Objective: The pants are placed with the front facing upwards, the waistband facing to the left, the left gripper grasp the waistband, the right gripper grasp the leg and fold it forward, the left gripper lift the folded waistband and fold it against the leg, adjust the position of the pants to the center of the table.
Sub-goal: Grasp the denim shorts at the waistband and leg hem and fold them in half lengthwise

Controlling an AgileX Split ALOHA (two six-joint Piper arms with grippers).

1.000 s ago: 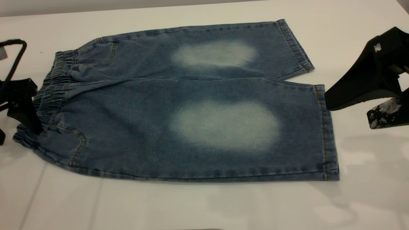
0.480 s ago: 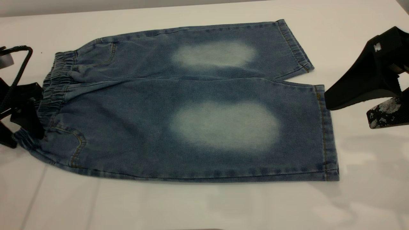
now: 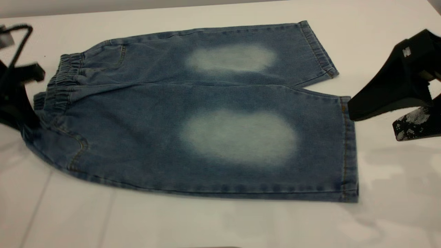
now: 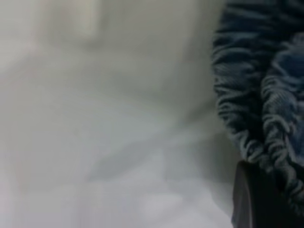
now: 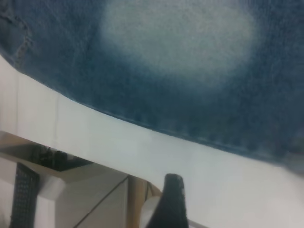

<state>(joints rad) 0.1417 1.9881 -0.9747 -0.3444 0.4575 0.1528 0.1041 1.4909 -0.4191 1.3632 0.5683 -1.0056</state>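
My right gripper grabs the pants by the leg's hem (image 3: 350,161) next, to fold the leg forward over the other leg (image 3: 231,56).
The pants (image 3: 206,113) lie flat, front up, on the white table (image 3: 220,224), with the ruffled waistband (image 3: 60,86) at the left. My left gripper (image 3: 20,110) is at the waistband's near corner and appears shut on it, the cloth there slightly raised. In the left wrist view the gathered waistband (image 4: 266,95) lies against one dark finger (image 4: 249,204). My right gripper (image 3: 373,124) stands open at the right, its upper finger touching the hem of the near leg (image 3: 241,137). The right wrist view shows that leg (image 5: 180,47) and one finger (image 5: 173,204).
The table's far edge (image 3: 137,8) runs just behind the pants. In the right wrist view the table's near edge (image 5: 71,161) shows, with a frame and floor below it. Bare tabletop lies in front of the pants.
The left gripper has moved up and back at the waistband corner. The pants shifted with it: the near waist corner rose and the near leg's hem slid slightly left. The right gripper barely moved.
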